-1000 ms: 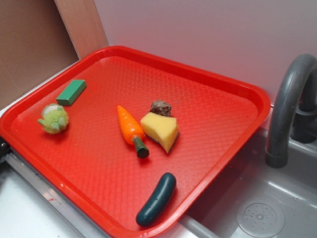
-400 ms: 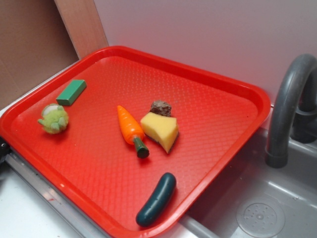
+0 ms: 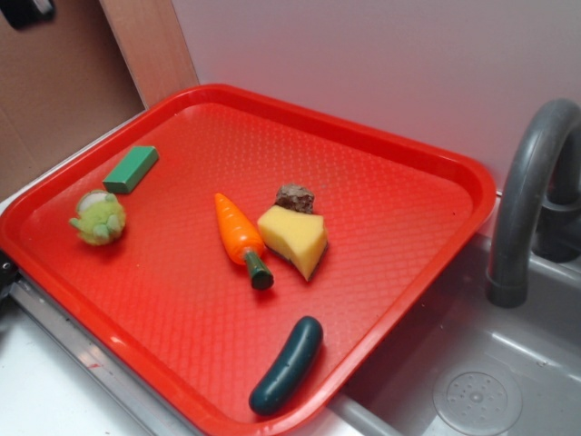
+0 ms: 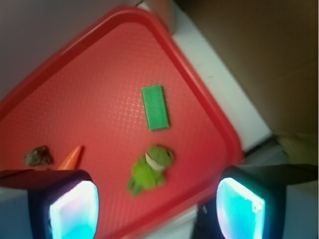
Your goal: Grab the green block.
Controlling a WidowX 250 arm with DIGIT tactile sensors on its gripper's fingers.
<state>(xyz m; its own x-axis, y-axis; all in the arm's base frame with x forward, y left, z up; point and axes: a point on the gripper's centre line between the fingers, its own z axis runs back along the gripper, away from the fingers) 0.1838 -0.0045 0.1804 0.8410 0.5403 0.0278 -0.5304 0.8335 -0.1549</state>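
Observation:
I need to grab the green block [image 3: 132,169] next by its long facing sides, because the block is narrow across but too long between its short ends.
The green block [image 3: 132,169] lies flat on the red tray [image 3: 381,150] near its far left corner. From the wrist camera the green block [image 4: 155,106] shows from above, well beyond the fingers. My gripper [image 4: 157,209] is open, its two fingers wide apart with nothing between them, high over the tray's left edge. A dark bit of the gripper [image 3: 25,11] shows at the top left corner of the exterior view.
On the tray lie a fuzzy light-green toy [image 3: 99,217], a toy carrot [image 3: 241,236], a yellow cheese wedge [image 3: 293,238], a small brown lump [image 3: 295,197] and a dark green cucumber [image 3: 286,364]. A grey sink [image 3: 472,381] and faucet [image 3: 531,182] sit right.
A dark piece of the gripper has come into view at the top left of the exterior view. The objects on the tray have not moved.

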